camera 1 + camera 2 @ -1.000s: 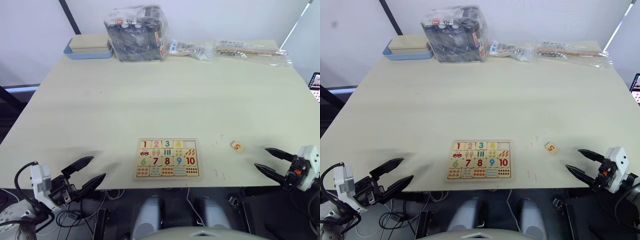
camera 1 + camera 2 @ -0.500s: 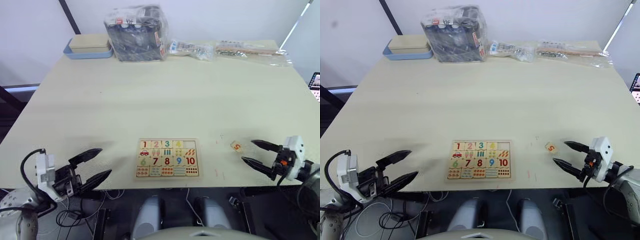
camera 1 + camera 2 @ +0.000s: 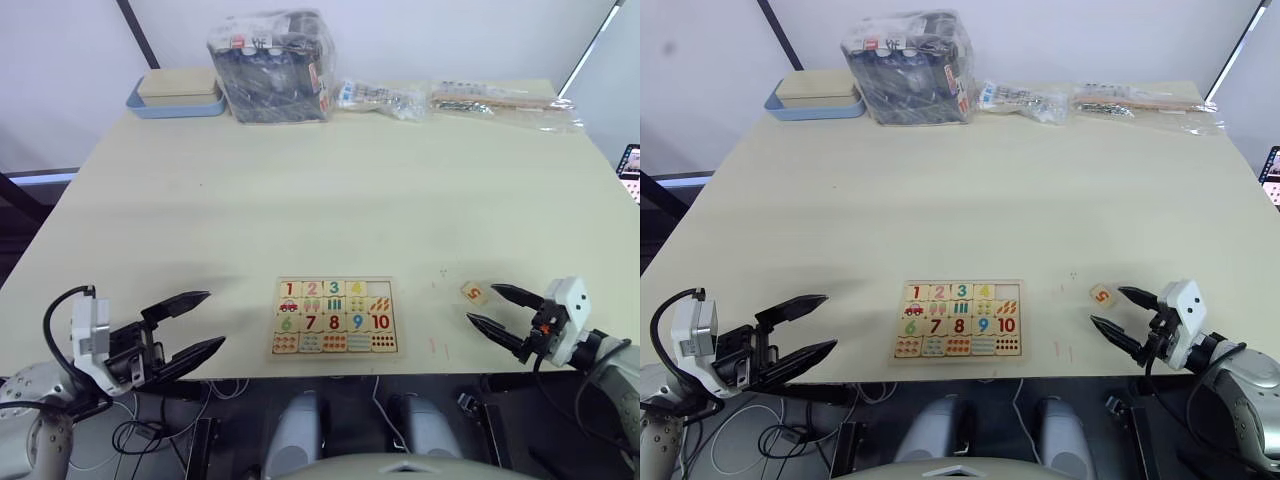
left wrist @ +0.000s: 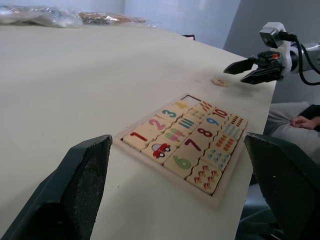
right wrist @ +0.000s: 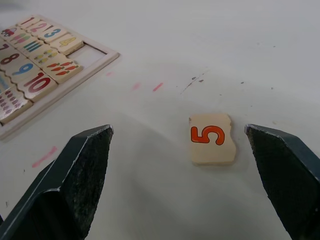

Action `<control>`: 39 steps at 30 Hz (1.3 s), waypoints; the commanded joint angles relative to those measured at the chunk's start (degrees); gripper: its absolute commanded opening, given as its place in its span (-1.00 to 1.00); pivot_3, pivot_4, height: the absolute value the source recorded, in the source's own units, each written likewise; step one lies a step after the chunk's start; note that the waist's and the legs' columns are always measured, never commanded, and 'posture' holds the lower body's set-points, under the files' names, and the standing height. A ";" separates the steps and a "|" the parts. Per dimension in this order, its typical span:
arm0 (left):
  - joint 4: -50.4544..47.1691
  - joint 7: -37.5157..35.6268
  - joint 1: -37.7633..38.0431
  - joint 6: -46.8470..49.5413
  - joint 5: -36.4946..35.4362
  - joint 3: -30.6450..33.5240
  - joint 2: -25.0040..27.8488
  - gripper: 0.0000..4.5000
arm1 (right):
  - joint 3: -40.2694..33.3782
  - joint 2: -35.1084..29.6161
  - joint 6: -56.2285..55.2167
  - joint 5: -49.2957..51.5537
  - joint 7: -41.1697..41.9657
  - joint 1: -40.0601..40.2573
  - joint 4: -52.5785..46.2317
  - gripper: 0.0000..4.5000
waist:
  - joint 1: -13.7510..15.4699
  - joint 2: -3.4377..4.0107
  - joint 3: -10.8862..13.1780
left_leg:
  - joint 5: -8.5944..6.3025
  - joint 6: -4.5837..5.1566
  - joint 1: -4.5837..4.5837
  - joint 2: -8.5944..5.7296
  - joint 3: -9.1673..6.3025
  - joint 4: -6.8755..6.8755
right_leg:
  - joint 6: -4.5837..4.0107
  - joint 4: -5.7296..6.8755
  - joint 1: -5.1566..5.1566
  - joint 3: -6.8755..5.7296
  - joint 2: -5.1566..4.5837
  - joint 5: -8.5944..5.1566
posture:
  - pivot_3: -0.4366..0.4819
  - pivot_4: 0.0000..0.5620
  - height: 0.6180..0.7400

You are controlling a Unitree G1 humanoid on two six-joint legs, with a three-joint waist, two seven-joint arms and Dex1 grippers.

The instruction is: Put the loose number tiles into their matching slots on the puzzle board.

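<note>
The bare slot (image 3: 379, 288) on the puzzle board (image 3: 335, 317) is to be filled. My right gripper will next grab the tile for it by the tile's straight and wavy edges.
The puzzle board (image 3: 335, 317) lies near the table's front edge, with tiles 1 to 4 seated in its top row and the slot at that row's right end bare (image 5: 92, 54). One loose number tile, an orange 5 (image 3: 474, 293) (image 5: 212, 139), rests on the table to the right of the board. My right gripper (image 3: 489, 309) is open just right of that tile, low over the table, fingers pointing at it. Left of the board, my left gripper (image 3: 198, 325) is open and holds nothing.
Along the table's far edge stand a blue tray with a box (image 3: 178, 93), a clear bag of dark items (image 3: 272, 66) and two flat plastic packets (image 3: 500, 101). Small red marks dot the table (image 5: 146, 87) between board and tile.
My right gripper has moved left toward the 5 tile, closing the gap to it. My left gripper has risen and edged toward the board. Board and tile have stayed put.
</note>
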 commanded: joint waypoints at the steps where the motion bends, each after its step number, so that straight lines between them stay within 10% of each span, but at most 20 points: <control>1: -2.38 0.20 -1.04 1.03 -1.13 -0.44 1.04 1.00 | -0.40 1.85 2.13 0.52 -4.98 0.31 -4.77 0.96 | 0.01 0.00 0.00 | 0.00 0.00 0.00 0.01 0.00 0.00 | 0.00 0.00 0.00 0.00 0.02 0.00 | -0.05 -0.47 1.00; 20: -6.33 2.07 -6.76 5.34 -2.53 -2.42 1.52 1.00 | 4.84 12.10 1.81 -7.53 -22.49 6.81 -13.02 0.96 | -0.06 0.01 0.00 | 0.00 -0.01 -0.01 0.02 0.01 -0.01 | 0.00 0.00 -0.01 0.04 0.05 0.00 | -0.05 -0.47 1.00; 39: -8.93 2.52 -7.11 6.95 -3.86 -2.97 1.83 1.00 | 4.51 11.07 -1.41 -9.11 -20.45 1.57 -5.67 0.96 | -0.09 0.01 0.00 | 0.00 -0.01 0.00 0.03 0.03 -0.02 | -0.01 0.00 -0.02 0.08 0.09 0.00 | -0.05 -0.47 1.00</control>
